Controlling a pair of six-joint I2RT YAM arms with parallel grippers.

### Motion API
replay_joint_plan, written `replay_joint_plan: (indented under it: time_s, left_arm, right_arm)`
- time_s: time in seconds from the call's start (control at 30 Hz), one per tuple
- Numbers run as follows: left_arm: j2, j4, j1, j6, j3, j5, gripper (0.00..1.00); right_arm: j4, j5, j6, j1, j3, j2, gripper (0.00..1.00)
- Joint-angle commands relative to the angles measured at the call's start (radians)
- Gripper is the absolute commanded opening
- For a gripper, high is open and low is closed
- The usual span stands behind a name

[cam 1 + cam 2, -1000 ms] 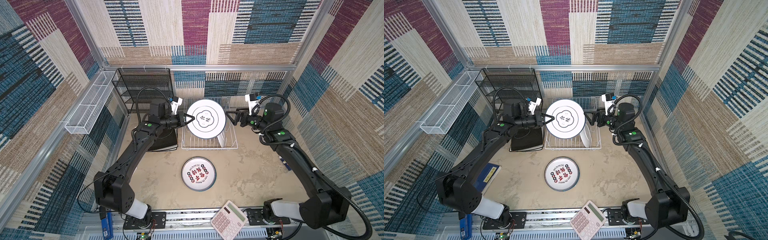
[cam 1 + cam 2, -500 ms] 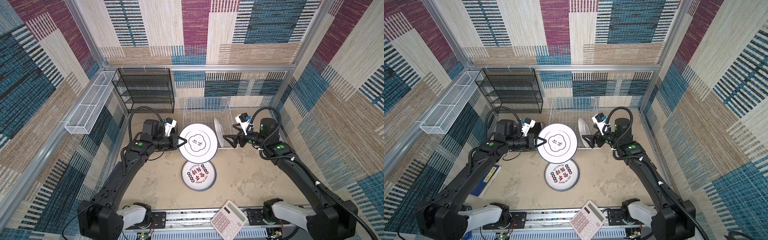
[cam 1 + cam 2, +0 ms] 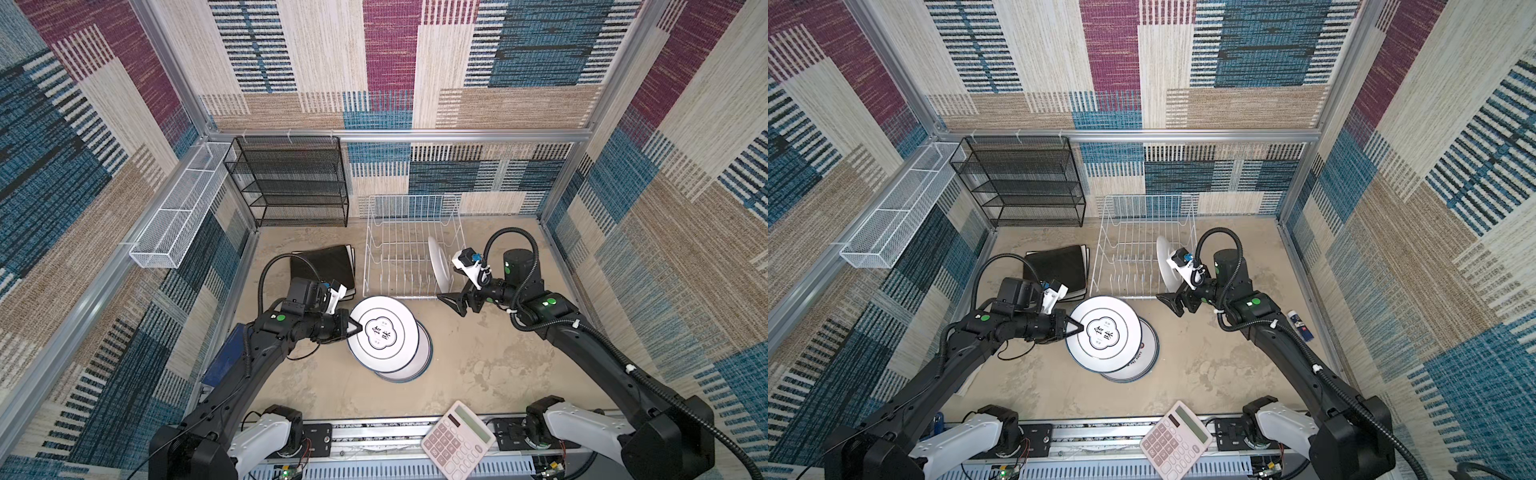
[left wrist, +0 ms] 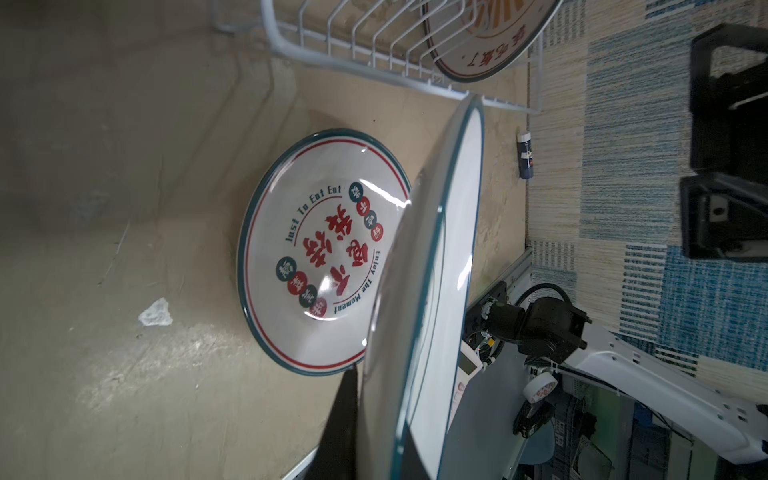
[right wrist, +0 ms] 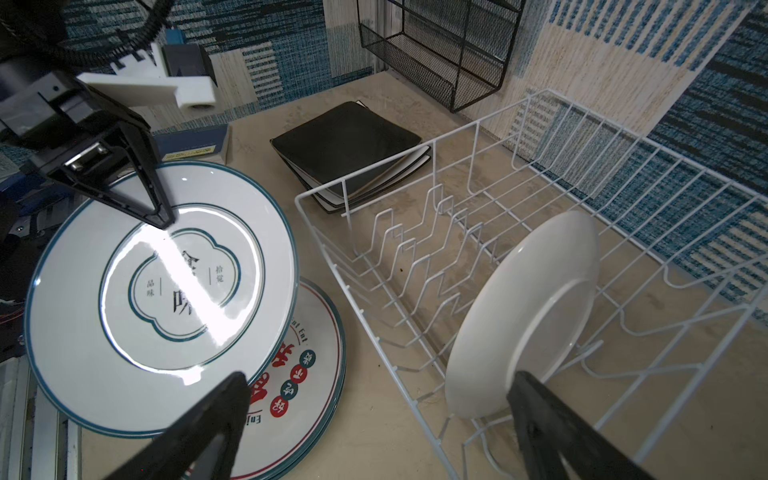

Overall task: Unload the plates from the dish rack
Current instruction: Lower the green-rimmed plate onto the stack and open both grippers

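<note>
The red-printed plate sticks out past the white plate's edge (image 3: pixel 412 357), so the robot will still need to center the white plate on the stack after its left gripper opens.
My left gripper (image 3: pixel 354 328) (image 3: pixel 1076 328) is shut on the rim of a round white plate (image 3: pixel 386 332) (image 5: pixel 158 291) with a teal edge. It holds that plate tilted just over a stack of round red-printed plates (image 3: pixel 417 365) (image 4: pixel 316 257) on the table. The white wire dish rack (image 3: pixel 409 249) (image 5: pixel 582 166) holds one white plate (image 3: pixel 438 264) (image 5: pixel 528 307) standing at its right end. Just in front of that plate, at the rack's front right corner, my right gripper (image 3: pixel 451 303) (image 5: pixel 379 376) stands open and empty. A black notebook (image 3: pixel 328 266) tops a pile left of the rack.
A black mesh shelf (image 3: pixel 291 183) stands at the back left, with a long white mesh basket (image 3: pixel 178 208) on the left wall. A calculator (image 3: pixel 457 436) lies at the front edge, a blue book (image 3: pixel 226 353) under my left arm and a small blue tube (image 3: pixel 1300 326) by the right wall.
My left gripper has carried the round plate out of the rack, forward and down over the printed stack. My right gripper has come forward and lower, staying open.
</note>
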Motion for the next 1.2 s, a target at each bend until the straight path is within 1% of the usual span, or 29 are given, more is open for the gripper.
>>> replay_joint_plan:
  time_s: [0.0,0.13,0.27,0.47,0.57,0.8,0.87,1.03,1.17]
  left_arm:
    - [0.007,0.104,-0.005,-0.076,-0.050,0.027,0.00]
    - [0.025,0.212,-0.013,-0.140,-0.122,0.036,0.00]
    - [0.085,0.343,-0.019,-0.202,-0.170,0.067,0.00]
    - [0.199,0.398,-0.036,-0.204,-0.163,0.075,0.00]
    - [0.233,0.399,-0.047,-0.197,-0.154,0.073,0.00]
    - [0.251,0.399,-0.059,-0.206,-0.157,0.037,0.24]
    - [0.260,0.389,-0.058,-0.207,-0.153,0.030,0.28]
    - [0.289,0.300,-0.061,-0.179,-0.110,0.007,0.38]
    - [0.314,0.193,-0.063,-0.132,-0.055,-0.046,0.43]
  right_arm:
    - [0.036,0.032,-0.020,0.009,-0.009,-0.009,0.99]
    - [0.049,0.044,-0.020,0.013,-0.014,-0.010,0.99]
    - [0.058,0.062,-0.013,0.015,-0.019,-0.013,0.99]
    - [0.059,0.081,-0.014,0.015,-0.009,-0.013,0.99]
    - [0.065,0.081,-0.008,0.015,-0.014,-0.019,0.99]
    - [0.071,0.084,0.000,0.016,-0.021,-0.023,0.99]
    - [0.071,0.085,-0.002,0.015,-0.018,-0.022,0.99]
    - [0.065,0.087,-0.011,0.015,-0.010,-0.014,0.99]
    - [0.055,0.097,-0.009,0.015,0.004,-0.003,0.99]
